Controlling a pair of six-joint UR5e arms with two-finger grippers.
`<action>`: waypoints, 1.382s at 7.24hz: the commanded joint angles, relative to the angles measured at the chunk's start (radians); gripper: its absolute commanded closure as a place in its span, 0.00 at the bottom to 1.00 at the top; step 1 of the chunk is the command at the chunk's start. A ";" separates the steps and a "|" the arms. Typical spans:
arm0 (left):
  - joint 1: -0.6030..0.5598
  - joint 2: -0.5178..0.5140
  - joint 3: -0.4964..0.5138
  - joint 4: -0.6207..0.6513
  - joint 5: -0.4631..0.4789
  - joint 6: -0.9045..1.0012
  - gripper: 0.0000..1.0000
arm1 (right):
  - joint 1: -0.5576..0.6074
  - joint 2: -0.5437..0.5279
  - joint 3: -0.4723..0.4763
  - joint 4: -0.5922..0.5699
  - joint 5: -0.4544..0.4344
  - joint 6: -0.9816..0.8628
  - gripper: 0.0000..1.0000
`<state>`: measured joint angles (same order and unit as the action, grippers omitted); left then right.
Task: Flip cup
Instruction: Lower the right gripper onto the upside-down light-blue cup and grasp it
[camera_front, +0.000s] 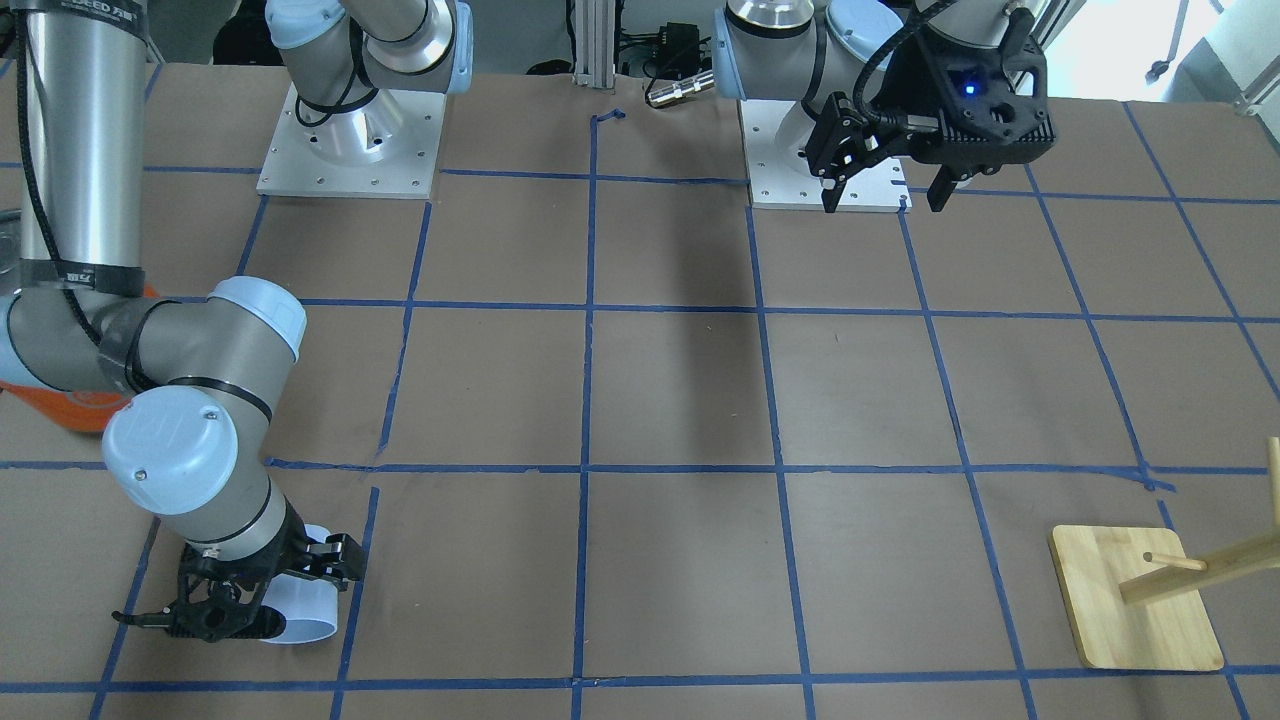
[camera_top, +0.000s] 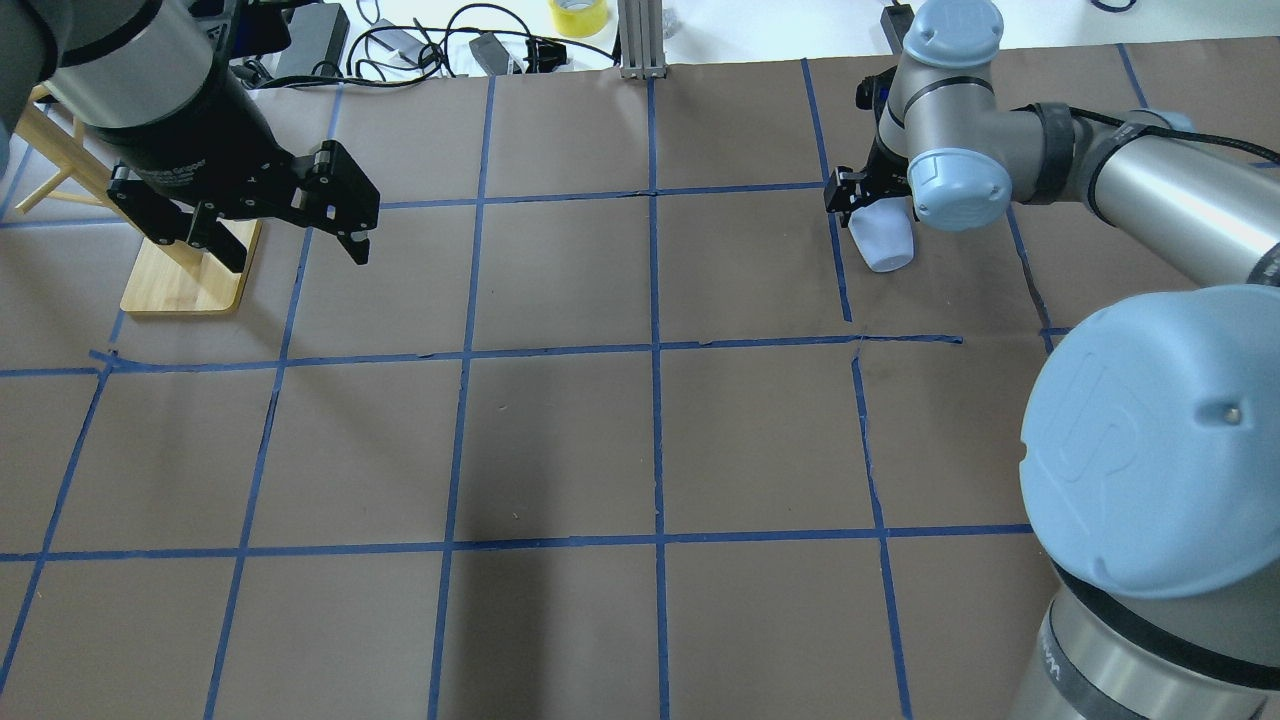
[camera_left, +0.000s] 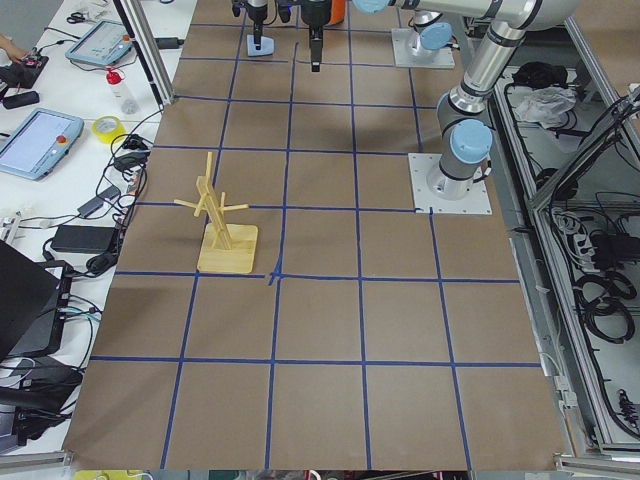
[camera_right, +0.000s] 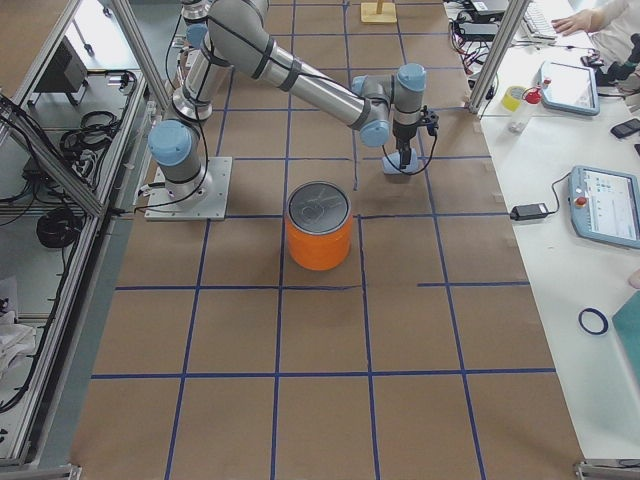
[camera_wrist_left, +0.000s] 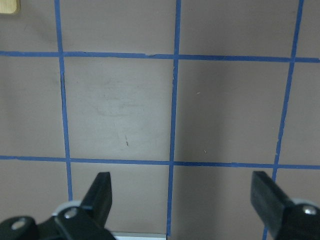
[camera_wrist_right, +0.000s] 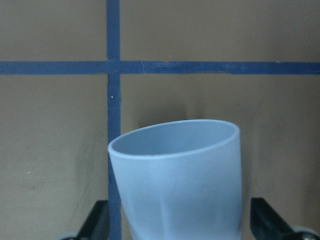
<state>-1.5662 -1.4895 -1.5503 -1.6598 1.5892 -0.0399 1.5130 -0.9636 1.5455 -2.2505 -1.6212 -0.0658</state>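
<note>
My right gripper should grab the cup by its sides next, so that the lavender-blue cup's wide rim (camera_wrist_right: 175, 154) stays free for the flip.
The cup (camera_wrist_right: 177, 175) is a small pale lavender-blue tumbler. It fills the lower middle of the right wrist view, tilted, with its wide rim at the far end. It lies near the table's far right corner in the overhead view (camera_top: 885, 240) and at the lower left in the front view (camera_front: 305, 608). My right gripper (camera_wrist_right: 182, 225) is open with one finger on each side of the cup, also seen from overhead (camera_top: 868, 205). My left gripper (camera_top: 290, 250) is open and empty, high above the table, as its wrist view (camera_wrist_left: 182, 200) shows.
A large orange can with a silver lid (camera_right: 320, 235) stands near the right arm's base, closer to the robot than the cup. A wooden peg rack on a square base (camera_top: 185, 285) stands at the far left. Cables and a tape roll lie beyond the table's far edge.
</note>
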 joint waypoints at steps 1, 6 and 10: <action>0.000 0.000 0.001 0.000 0.000 0.000 0.00 | -0.002 0.038 -0.011 -0.012 -0.003 -0.006 0.00; 0.000 0.000 0.001 0.000 0.000 0.000 0.00 | 0.001 0.051 -0.019 -0.147 -0.003 -0.029 0.56; 0.002 0.000 0.001 0.000 0.000 0.000 0.00 | 0.109 -0.007 -0.025 -0.144 -0.017 -0.421 0.70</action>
<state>-1.5653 -1.4895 -1.5493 -1.6598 1.5892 -0.0399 1.5605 -0.9382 1.5203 -2.3967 -1.6273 -0.3429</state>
